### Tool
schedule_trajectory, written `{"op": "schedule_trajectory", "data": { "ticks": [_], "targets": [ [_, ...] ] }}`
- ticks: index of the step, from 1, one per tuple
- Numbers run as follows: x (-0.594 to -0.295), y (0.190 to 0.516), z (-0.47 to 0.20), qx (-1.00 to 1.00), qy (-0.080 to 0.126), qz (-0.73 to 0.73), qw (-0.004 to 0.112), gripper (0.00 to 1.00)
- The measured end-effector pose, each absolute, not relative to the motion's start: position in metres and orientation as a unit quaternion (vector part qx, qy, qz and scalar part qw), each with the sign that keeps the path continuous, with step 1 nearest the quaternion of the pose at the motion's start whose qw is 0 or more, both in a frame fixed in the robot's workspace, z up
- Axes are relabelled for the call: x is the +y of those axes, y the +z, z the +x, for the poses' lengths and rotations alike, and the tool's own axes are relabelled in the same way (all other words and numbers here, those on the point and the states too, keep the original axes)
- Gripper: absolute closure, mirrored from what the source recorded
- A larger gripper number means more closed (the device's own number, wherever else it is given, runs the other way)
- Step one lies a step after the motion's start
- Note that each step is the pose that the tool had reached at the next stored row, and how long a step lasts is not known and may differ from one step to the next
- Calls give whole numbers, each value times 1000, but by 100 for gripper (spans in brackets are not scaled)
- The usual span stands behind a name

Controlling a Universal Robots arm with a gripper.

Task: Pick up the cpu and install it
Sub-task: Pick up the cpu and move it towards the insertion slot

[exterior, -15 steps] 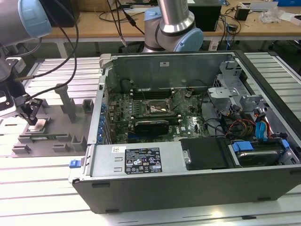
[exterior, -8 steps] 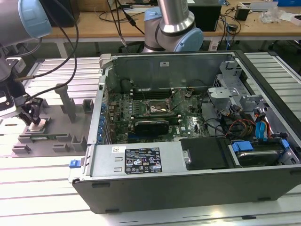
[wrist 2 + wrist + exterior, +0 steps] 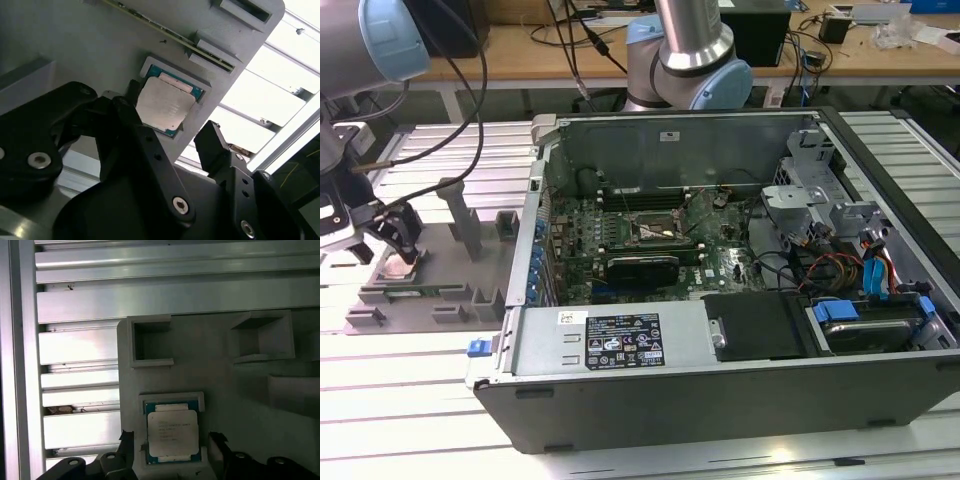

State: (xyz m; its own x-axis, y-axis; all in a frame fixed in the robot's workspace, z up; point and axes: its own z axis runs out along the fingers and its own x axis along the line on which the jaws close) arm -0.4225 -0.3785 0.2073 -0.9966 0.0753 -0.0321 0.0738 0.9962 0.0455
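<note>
My gripper reaches the cpu (image 3: 396,265) next and grabs the exposed middles of its opposite edges, in the gaps between the tray's raised corners.
The cpu (image 3: 396,265) is a small square chip with a silvery top plate. It lies flat in a shallow recess of the grey tray (image 3: 440,292) at the exterior view's left. My gripper (image 3: 402,243) hangs just above it, open. In both wrist views the cpu (image 3: 164,105) (image 3: 172,432) sits between the two black fingers (image 3: 212,142) (image 3: 126,440), with a small gap on each side. The socket (image 3: 655,233) on the motherboard inside the computer case has a metal frame and a dark centre.
The open computer case (image 3: 720,360) fills the middle and the exterior view's right, with a black card (image 3: 642,266) in front of the socket, drive bays and cables. Grey posts (image 3: 460,215) stand up from the tray near the gripper. A ribbed aluminium table (image 3: 80,345) lies under everything.
</note>
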Motion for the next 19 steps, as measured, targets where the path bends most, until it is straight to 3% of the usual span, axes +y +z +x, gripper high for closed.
{"op": "schedule_trajectory", "data": {
  "ticks": [1, 2, 19],
  "targets": [
    [-379, 207, -423, 999, 22, 37, 17, 34],
    [-378, 206, -422, 999, 22, 37, 17, 28],
    [-373, 184, -422, 999, 22, 32, 17, 28]
  ]
}}
